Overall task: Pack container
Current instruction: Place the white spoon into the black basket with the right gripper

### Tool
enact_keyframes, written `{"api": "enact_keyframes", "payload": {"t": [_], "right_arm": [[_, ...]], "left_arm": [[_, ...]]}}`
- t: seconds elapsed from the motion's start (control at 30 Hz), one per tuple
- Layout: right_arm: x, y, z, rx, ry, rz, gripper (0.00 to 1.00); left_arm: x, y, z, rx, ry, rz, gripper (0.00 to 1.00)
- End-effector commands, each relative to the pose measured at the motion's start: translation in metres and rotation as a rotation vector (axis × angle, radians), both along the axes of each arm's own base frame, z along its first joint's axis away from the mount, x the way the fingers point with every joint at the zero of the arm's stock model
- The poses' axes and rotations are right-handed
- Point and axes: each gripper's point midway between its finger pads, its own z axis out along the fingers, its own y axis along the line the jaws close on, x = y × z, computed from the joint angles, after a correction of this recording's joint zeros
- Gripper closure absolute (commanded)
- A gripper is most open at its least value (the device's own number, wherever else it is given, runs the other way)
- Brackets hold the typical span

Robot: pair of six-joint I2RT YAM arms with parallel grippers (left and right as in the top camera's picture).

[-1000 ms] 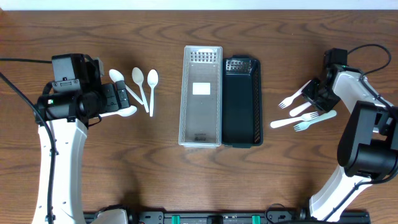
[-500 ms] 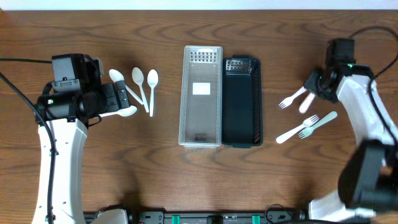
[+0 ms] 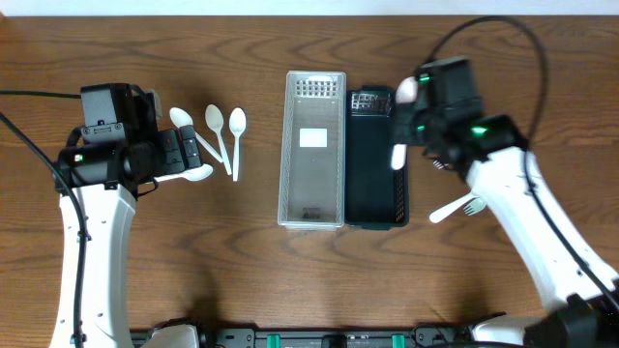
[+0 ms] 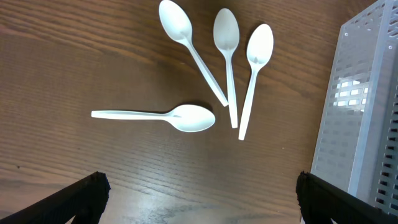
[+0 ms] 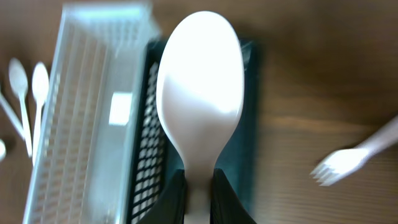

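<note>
The utensil has its rounded end (image 3: 406, 90) past the black basket's rim (image 3: 392, 94). For now my right gripper keeps hold of the white plastic utensil until it sits in the basket.
A clear basket (image 3: 290, 155) and a black basket (image 3: 375, 198) stand side by side at the table's middle. My right gripper (image 3: 399, 145) is shut on a white plastic utensil (image 5: 199, 93) and holds it above the black basket (image 5: 239, 174); its rounded end points away from the jaws (image 5: 199, 196). Several white spoons (image 3: 215, 121) lie left of the clear basket and show in the left wrist view (image 4: 186, 117). My left gripper (image 3: 184, 150) is open and empty above the table by the spoons, its fingertips (image 4: 199, 199) wide apart.
A white fork (image 3: 455, 206) lies on the wood right of the black basket, and another fork's tines (image 3: 440, 164) stick out from under the right arm. A fork (image 5: 351, 158) also shows in the right wrist view. The clear basket's wall (image 4: 367, 112) is at the left wrist view's right edge.
My right gripper has lifted one white utensil from the fork pile and carried it left to above the black basket. The left arm has not moved.
</note>
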Motion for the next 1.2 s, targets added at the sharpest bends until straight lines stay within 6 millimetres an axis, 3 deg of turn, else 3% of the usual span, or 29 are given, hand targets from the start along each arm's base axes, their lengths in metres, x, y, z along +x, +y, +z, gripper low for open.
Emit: {"api": "enact_keyframes", "payload": {"t": [0.0,0.1,0.17,0.23,0.33,0.5,0.6,0.63,0.73,0.83,0.97,1.17], "right_arm": [[-0.006,0.029,-0.047,-0.039,0.111,0.052,0.99],[-0.008,0.049,-0.08,-0.062,0.17,0.098,0.99],[-0.007,0.053,-0.092,-0.081,0.182,0.105,0.91],[-0.003,0.055,-0.092,-0.076,0.17,0.105,0.74],[0.009,0.044,-0.066,-0.071,0.103,0.066,0.54],[0.025,-0.026,-0.005,-0.152,-0.054,-0.134,0.33],[0.021,-0.073,0.012,-0.172,-0.064,-0.246,0.32],[0.015,-0.105,0.01,-0.186,-0.028,-0.318,0.31],[0.002,-0.147,-0.005,-0.168,0.069,-0.48,0.32],[-0.005,-0.169,-0.027,-0.11,0.164,-0.614,0.35],[0.005,-0.176,-0.06,-0.053,0.224,-0.745,0.31],[0.026,-0.165,-0.116,0.024,0.305,-0.799,0.31]], "left_arm": [[0.003,0.004,0.004,0.02,-0.007,-0.005,0.02],[0.003,0.004,0.004,0.02,-0.007,-0.005,0.02],[0.003,0.004,0.004,0.02,-0.007,-0.005,0.02],[0.003,0.004,0.004,0.02,-0.007,-0.005,0.02],[0.003,0.004,0.004,0.02,-0.007,-0.005,0.02],[0.003,0.004,0.004,0.02,-0.007,-0.005,0.02],[0.003,0.004,0.004,0.02,-0.007,-0.005,0.02],[0.003,0.004,0.004,0.02,-0.007,-0.005,0.02],[0.003,0.004,0.004,0.02,-0.007,-0.005,0.02],[0.003,0.004,0.004,0.02,-0.007,-0.005,0.02],[0.003,0.004,0.004,0.02,-0.007,-0.005,0.02],[0.003,0.004,0.004,0.02,-0.007,-0.005,0.02]]}}
